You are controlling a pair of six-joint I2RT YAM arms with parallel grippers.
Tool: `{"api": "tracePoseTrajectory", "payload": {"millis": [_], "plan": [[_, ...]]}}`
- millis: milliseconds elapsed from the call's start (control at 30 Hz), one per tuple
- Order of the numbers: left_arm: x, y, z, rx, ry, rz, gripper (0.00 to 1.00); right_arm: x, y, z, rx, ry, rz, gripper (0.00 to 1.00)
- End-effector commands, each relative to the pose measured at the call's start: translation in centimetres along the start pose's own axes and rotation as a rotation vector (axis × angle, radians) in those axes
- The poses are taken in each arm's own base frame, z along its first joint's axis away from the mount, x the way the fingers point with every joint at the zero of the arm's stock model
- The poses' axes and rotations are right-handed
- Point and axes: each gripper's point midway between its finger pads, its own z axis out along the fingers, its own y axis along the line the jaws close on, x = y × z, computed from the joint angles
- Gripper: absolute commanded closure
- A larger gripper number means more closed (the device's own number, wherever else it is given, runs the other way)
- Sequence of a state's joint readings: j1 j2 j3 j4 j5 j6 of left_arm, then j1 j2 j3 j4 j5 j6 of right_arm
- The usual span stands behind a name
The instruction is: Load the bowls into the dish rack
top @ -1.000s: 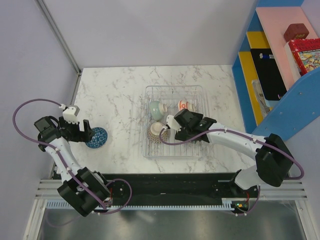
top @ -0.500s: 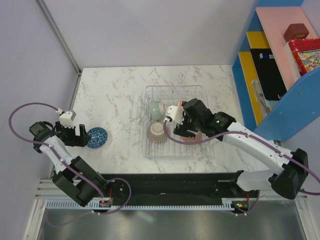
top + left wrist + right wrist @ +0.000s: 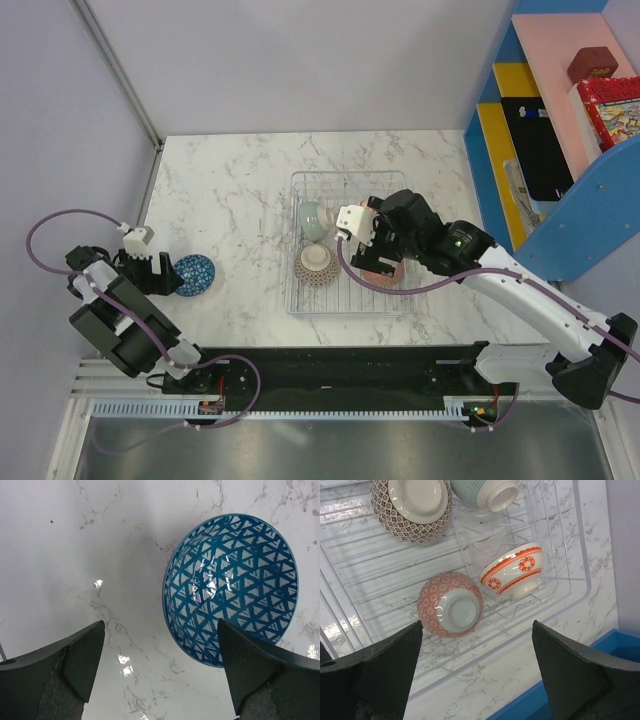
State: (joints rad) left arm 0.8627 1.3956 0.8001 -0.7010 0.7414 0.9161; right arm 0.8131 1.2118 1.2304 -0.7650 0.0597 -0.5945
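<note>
Next, my left gripper grabs the blue triangle-patterned bowl by its near rim (image 3: 181, 290) (image 3: 184, 647), leaving the opposite side free for my right gripper to grab.
A blue triangle-patterned bowl (image 3: 193, 273) (image 3: 230, 587) rests on the marble table, left of the dish rack (image 3: 297, 300). My left gripper (image 3: 168, 275) (image 3: 160, 626) is open just left of this bowl; its right finger (image 3: 260, 675) overlaps the bowl's rim and nothing is held. In the silver wire dish rack (image 3: 584, 582) lie a brown-patterned bowl (image 3: 412, 507) (image 3: 316, 263), a pale green bowl (image 3: 485, 492) (image 3: 312, 217), an orange-red-and-white bowl (image 3: 515, 572) and a pink-red bowl (image 3: 450, 605), the last bottom up. My right gripper (image 3: 372, 258) (image 3: 477, 625) hangs open and empty above the rack.
A blue and pink shelf unit (image 3: 560, 150) (image 3: 570, 705) with a box and other items stands just right of the rack. Grey walls (image 3: 300, 60) close the table at the back and left. The arms' base rail (image 3: 340, 365) runs along the near edge.
The right gripper has drawn away from the pink-red bowl, moving up over the rack, still open. The left arm has folded back to the left, its gripper still beside the blue bowl.
</note>
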Motion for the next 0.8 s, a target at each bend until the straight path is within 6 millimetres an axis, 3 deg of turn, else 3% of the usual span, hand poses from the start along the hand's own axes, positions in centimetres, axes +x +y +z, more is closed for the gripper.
{"api": "tracePoseTrajectory", "payload": {"millis": [0, 133, 300, 467, 500, 600, 767], "plan": [[-2.3, 1.9, 0.5, 0.012, -0.069, 0.049, 0.0, -1.9, -0.5, -0.9, -0.011, -0.062, 0.018, 0.02], [-2.9, 1.7, 1.4, 0.035, -0.072, 0.05, 0.04, -2.1, -0.5, -0.6, -0.018, -0.066, 0.019, 0.02], [-3.2, 0.7, 2.4, 0.058, -0.062, 0.059, 0.21, -2.0, -0.4, -0.6, -0.017, -0.069, 0.02, 0.02], [-3.2, -0.2, 3.6, 0.073, -0.034, 0.076, 0.27, -2.3, 0.0, -1.1, -0.028, -0.099, 0.023, 0.02], [-3.2, -0.3, 3.8, 0.075, -0.03, 0.075, 0.35, -2.2, 0.0, -1.0, -0.028, -0.097, 0.023, 0.02], [-3.4, -0.5, 4.2, 0.08, -0.022, 0.077, 0.46, -2.2, 0.0, -1.3, -0.023, -0.104, 0.023, 0.02], [-3.2, -1.0, 4.8, 0.093, 0.002, 0.081, 0.56, -2.2, 0.0, -1.5, -0.018, -0.114, 0.025, 0.02]]}}
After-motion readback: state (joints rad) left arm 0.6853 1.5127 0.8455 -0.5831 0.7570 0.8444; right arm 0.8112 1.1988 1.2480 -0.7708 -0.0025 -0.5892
